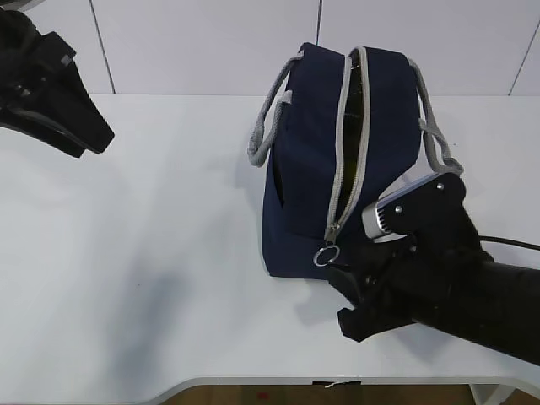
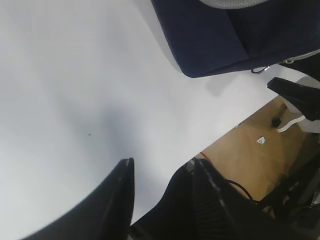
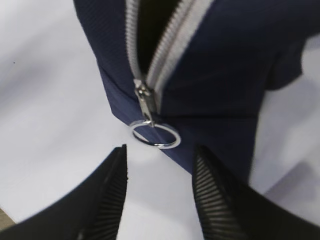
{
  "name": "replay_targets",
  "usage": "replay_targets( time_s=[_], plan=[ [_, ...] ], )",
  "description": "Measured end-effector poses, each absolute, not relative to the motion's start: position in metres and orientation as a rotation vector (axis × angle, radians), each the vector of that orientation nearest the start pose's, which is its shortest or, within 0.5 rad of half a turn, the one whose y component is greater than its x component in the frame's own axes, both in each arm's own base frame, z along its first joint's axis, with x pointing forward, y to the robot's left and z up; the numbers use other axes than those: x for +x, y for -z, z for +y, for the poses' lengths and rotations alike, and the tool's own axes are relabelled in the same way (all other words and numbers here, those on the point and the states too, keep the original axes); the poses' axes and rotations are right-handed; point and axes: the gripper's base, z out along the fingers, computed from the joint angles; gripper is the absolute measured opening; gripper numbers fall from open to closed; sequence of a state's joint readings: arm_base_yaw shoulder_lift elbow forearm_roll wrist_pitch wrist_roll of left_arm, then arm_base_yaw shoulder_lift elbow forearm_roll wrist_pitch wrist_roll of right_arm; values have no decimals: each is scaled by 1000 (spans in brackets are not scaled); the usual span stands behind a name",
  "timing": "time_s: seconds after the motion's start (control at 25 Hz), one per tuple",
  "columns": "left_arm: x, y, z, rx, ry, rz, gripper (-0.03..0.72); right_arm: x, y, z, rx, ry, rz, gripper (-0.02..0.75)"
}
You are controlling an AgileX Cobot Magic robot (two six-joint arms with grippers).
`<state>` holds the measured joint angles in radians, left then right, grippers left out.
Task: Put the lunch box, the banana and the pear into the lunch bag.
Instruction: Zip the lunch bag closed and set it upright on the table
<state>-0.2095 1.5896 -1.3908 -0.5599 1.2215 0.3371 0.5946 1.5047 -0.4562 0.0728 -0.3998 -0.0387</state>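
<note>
My right gripper is to grab the metal zipper pull by its ring (image 1: 326, 256) next, so it can pull the lunch bag's open zipper (image 1: 343, 177) closed.
The navy lunch bag (image 1: 388, 126) stands on the white table (image 1: 169, 211), right of centre, its grey zipper (image 1: 350, 143) parted along the top and front. The ring pull (image 1: 327, 253) hangs at the bag's low front end. My right gripper (image 1: 342, 295) is open and empty just in front of the ring; in the right wrist view the ring (image 3: 157, 146) lies just beyond my gripper (image 3: 159, 150), not touching it. My left gripper (image 1: 94, 139) is open and empty at the far left, over bare table (image 2: 165, 162). The lunch box, banana and pear are out of view.
The bag's grey webbing handles (image 1: 268, 126) stick out on both sides. The table's front edge (image 1: 253, 384) is close below my right arm. The left wrist view shows the bag's corner (image 2: 215, 35) and wooden floor (image 2: 250, 155) past the table edge.
</note>
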Motion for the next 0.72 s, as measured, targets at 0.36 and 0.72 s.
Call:
replay_targets(
  time_s=[0.36, 0.72],
  plan=[
    [302, -323, -111, 571, 759, 2718, 299, 222, -148, 150, -636, -348, 2025, 379],
    [302, -323, -111, 571, 759, 2718, 299, 227, -139, 154, -625, -356, 1991, 379]
  ],
)
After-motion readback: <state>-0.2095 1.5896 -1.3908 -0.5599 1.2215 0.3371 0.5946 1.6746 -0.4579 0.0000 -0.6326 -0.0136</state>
